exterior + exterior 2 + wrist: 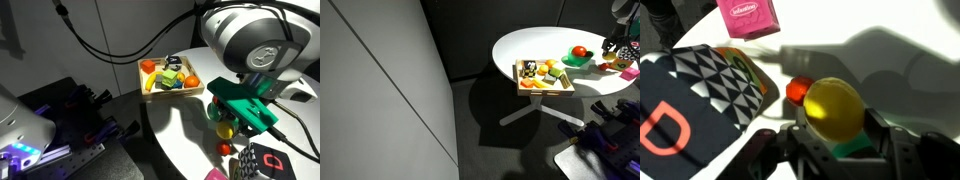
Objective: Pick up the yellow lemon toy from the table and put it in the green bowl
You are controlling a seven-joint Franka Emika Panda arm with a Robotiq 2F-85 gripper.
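Note:
The lemon would land on the white table beside the red toy if I opened my gripper now, so my gripper needs to first move it toward the green bowl (578, 62).
The yellow lemon toy (832, 105) sits between my gripper's (838, 128) two black fingers, which are shut on it. In an exterior view the lemon (225, 129) hangs under the gripper (233, 120), low over the white table (180, 130). The green bowl (578, 62) stands on the table (535, 45) between the wooden tray and the gripper (613, 52). Only a green edge of the bowl (212, 108) shows in an exterior view, behind the gripper. The wrist view does not clearly show the bowl.
A small red toy (798, 91) lies right beside the lemon, seen too in both exterior views (226, 148) (580, 51). A wooden tray of toys (170, 75) (545, 75) stands nearby. A black-and-white patterned object (700, 100) (262, 160) and a pink box (748, 18) are close.

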